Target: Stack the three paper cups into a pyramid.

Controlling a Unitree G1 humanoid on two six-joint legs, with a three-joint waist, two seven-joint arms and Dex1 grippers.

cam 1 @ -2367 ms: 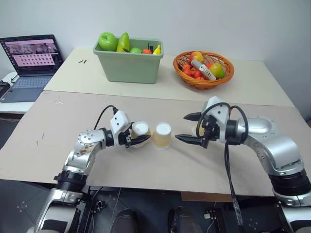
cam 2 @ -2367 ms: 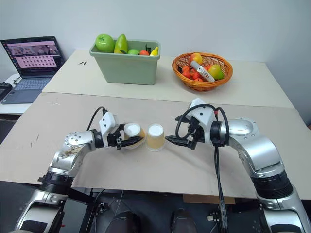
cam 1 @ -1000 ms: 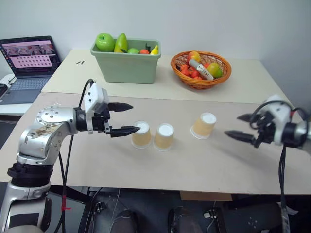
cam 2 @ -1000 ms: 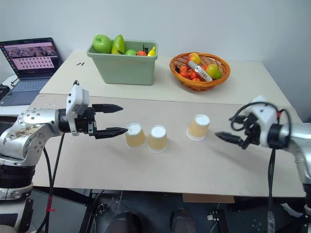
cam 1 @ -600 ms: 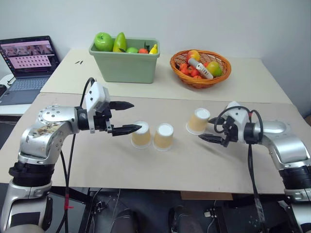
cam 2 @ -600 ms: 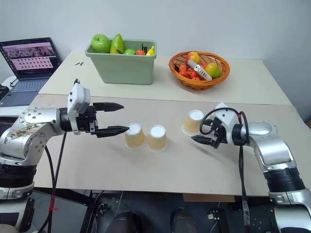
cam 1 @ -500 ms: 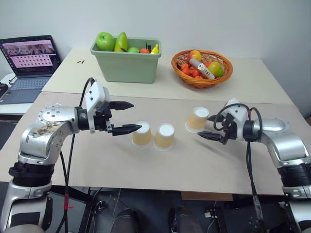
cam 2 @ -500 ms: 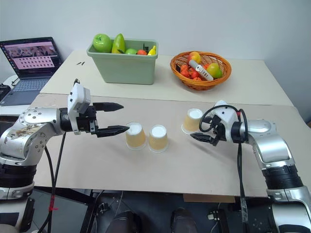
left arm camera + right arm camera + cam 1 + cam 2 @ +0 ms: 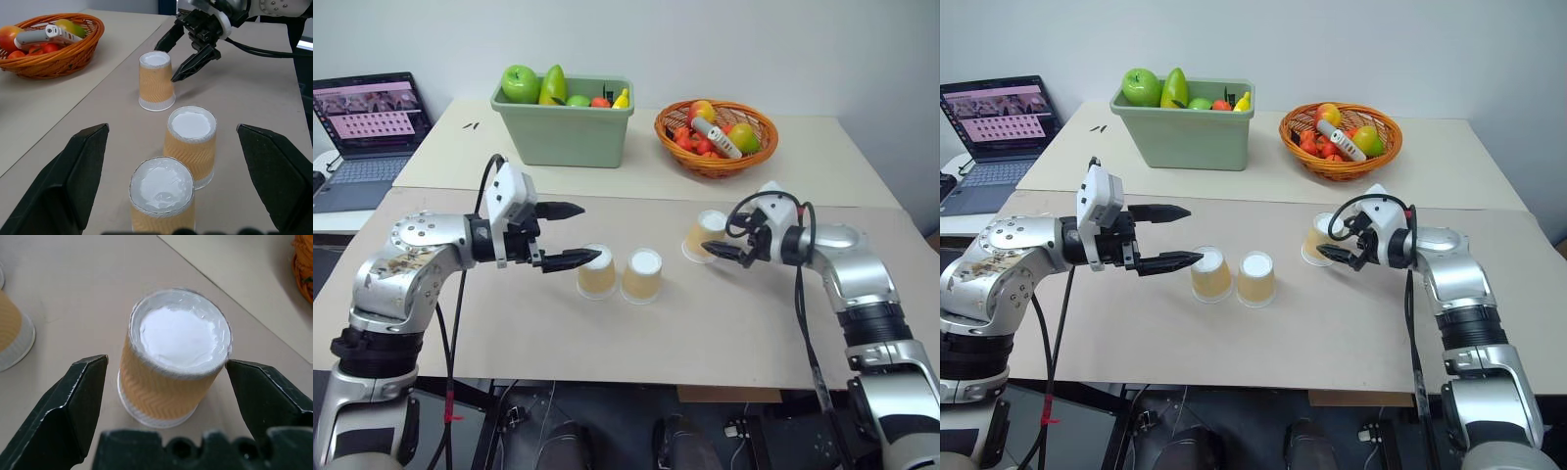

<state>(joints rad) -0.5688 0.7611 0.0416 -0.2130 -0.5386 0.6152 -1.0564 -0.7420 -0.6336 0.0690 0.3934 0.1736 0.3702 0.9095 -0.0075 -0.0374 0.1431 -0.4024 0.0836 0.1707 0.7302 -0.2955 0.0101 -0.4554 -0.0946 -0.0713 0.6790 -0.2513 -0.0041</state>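
Observation:
I will next pick up the lone paper cup with my right gripper, by its upper part near the white base. This cup will go on top of the pyramid.
Three paper cups stand upside down on the tan table, white bases up. Two of them (image 9: 597, 271) (image 9: 642, 275) stand side by side at the middle. The third cup (image 9: 704, 235) stands apart to their right. My right gripper (image 9: 718, 238) is open, one finger on each side of that cup; in the right wrist view its fingers (image 9: 80, 396) flank the cup (image 9: 173, 374) with a small gap on the left only, the right finger touching the cup. My left gripper (image 9: 588, 233) hovers open just left of the pair, holding nothing. The left wrist view looks down the row of cups (image 9: 161, 198) (image 9: 190, 142) (image 9: 156, 81).
A green bin (image 9: 563, 135) of fruit and an orange basket (image 9: 716, 147) with fruit and a remote stand at the back of the table. A laptop (image 9: 367, 122) sits on a side table at the far left. Bare table lies in front of the cups.
My right gripper has come in from the right side of the table to the lone cup and now straddles it, still open. My left gripper has stayed almost still beside the cups, open.

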